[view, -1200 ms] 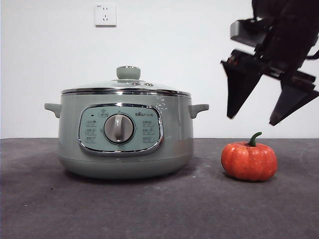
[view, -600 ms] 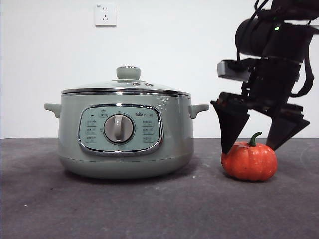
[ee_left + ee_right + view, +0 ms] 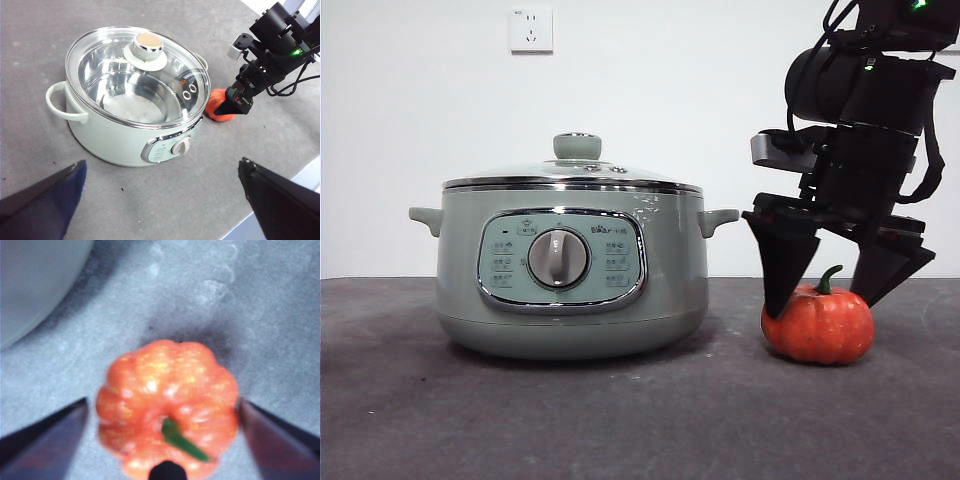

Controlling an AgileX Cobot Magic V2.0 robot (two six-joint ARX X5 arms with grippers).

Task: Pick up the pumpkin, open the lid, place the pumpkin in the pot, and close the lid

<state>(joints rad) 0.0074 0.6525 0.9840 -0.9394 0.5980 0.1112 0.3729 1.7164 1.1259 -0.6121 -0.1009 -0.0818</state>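
Note:
My left gripper is going to grab the glass lid next by its narrow pale green knob (image 3: 578, 147), because the lid spreads as wide as the pot (image 3: 570, 270).
The small orange-red pumpkin (image 3: 818, 324) with a green stem sits on the grey table to the right of the sage-green pot (image 3: 570, 270). My right gripper (image 3: 828, 300) is open and has come down over the pumpkin, one jaw on each side of it; the right wrist view shows the pumpkin (image 3: 167, 412) between the two jaws. The glass lid (image 3: 575, 172) with its pale green knob rests shut on the pot. In the left wrist view the pot (image 3: 115, 135), the lid (image 3: 137, 75) and the pumpkin (image 3: 217, 106) show from above; my left gripper (image 3: 160, 200) is open and high above the table.
A white wall with a socket (image 3: 531, 29) stands behind the table. The pot's right handle (image 3: 720, 218) is close to the right gripper's left jaw. The table's pale edge (image 3: 280, 200) runs some way from the pot's front.
My right gripper has come down from high above the pumpkin until its open jaws straddle it. The pumpkin, pot and lid have not moved.

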